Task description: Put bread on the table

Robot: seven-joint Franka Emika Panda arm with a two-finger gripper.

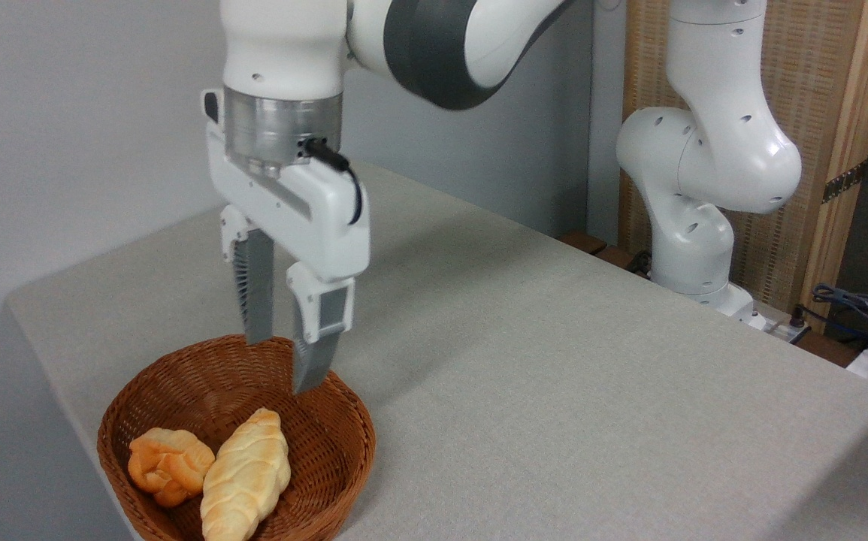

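Observation:
My gripper grabs the bread, the small orange-golden bun, by its rounded sides next, to put it on the tabletop.
The bread, a small orange-golden knotted bun, lies in the front left part of a brown wicker basket. A longer pale-yellow braided loaf leans against its right side. My gripper hangs open over the back of the basket, its fingertips at about rim height. Nothing is between the fingers. It is above and behind the bun, apart from both pieces. The table, covered in light-grey cloth, spreads to the right of the basket.
The arm's white base stands at the table's far right edge. Cables lie beyond that edge. A grey wall closes the left and back. The basket sits near the table's front left corner.

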